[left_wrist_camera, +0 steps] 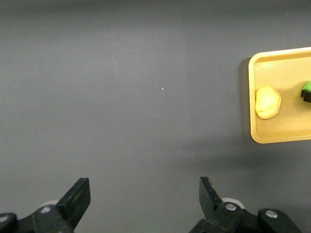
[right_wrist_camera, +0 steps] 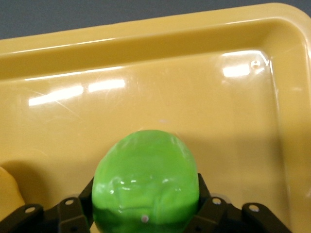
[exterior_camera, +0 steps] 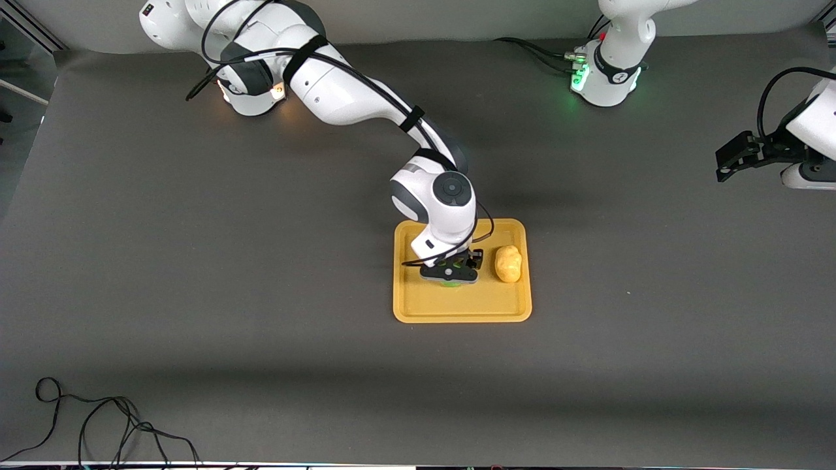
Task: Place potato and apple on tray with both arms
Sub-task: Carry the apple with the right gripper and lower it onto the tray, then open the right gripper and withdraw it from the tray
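Observation:
The apple (exterior_camera: 449, 284) hangs low inside the tray's rim (exterior_camera: 462, 318) and would stay on the tray if released now, so it is time for my right gripper to open.
The orange-yellow tray (exterior_camera: 457, 307) lies mid-table. The pale yellow-tan potato (exterior_camera: 508, 264) lies on it, at the side toward the left arm's end. My right gripper (exterior_camera: 450, 273) is low over the tray beside the potato, shut on the bright green apple (exterior_camera: 449, 284). In the right wrist view the fingers hug both sides of the apple (right_wrist_camera: 146, 179), at or just above the tray floor (right_wrist_camera: 146, 73). My left gripper (exterior_camera: 735, 160) waits open and empty in the air at the left arm's end of the table. Its wrist view shows open fingers (left_wrist_camera: 77, 196), the tray (left_wrist_camera: 282, 131), potato (left_wrist_camera: 267, 102) and apple (left_wrist_camera: 307, 89).
The dark grey table cover (exterior_camera: 196, 294) surrounds the tray. A loose black cable (exterior_camera: 98, 424) lies at the table edge nearest the front camera, toward the right arm's end. The two arm bases (exterior_camera: 604, 78) stand along the edge farthest from the front camera.

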You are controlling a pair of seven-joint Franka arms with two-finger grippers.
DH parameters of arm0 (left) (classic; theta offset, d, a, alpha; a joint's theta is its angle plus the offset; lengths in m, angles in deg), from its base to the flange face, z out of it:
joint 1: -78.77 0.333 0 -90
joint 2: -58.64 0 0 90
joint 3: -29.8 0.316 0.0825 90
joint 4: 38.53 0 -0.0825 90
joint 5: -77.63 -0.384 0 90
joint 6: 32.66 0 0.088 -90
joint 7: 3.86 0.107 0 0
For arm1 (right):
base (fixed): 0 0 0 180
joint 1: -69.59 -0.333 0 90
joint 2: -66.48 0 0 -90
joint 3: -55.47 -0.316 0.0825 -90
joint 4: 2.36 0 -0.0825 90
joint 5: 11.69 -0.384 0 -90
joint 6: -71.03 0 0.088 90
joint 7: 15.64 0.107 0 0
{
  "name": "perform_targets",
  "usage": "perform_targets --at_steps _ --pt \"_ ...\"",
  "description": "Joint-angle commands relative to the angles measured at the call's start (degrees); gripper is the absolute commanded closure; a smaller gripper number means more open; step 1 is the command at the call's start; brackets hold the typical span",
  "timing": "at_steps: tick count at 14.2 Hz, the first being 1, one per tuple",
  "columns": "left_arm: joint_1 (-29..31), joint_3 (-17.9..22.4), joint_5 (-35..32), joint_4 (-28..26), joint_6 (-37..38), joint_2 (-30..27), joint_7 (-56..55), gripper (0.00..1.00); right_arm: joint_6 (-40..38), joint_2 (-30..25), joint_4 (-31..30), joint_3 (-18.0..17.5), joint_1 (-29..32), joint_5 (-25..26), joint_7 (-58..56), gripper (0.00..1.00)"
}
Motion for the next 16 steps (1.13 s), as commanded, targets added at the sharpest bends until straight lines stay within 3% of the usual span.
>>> perform_targets --at_steps 1,2,6,10,14,16 --pt "-0.4 0.3 0.5 0.5 1.6 -0.8 0.7 0.00 0.0 1.7 2.4 0.0 0.2 1.1 0.3 0.37" --pt "-0.4 0.3 0.5 0.5 1.6 -0.8 0.7 0.00 -0.1 1.5 2.4 0.1 0.3 1.1 0.2 0.02" --pt "-0.5 0.3 0.5 0.6 1.7 -0.8 0.7 0.00 -5.4 -2.6 2.5 -0.1 0.4 1.1 0.2 0.00" --pt "-1.2 0.3 0.5 0.6 1.9 -0.9 0.2 0.00 -18.6 -12.9 2.5 0.2 0.9 0.9 -1.0 0.00" --pt "-1.3 0.3 0.5 0.6 1.8 -0.9 0.1 0.00 -29.6 -22.4 1.8 0.6 5.9 1.1 -14.3 0.00" --pt "-1.3 0.3 0.5 0.6 1.8 -0.9 0.1 0.00 -34.6 -28.9 -2.5 0.5 9.8 1.1 -22.2 0.00"
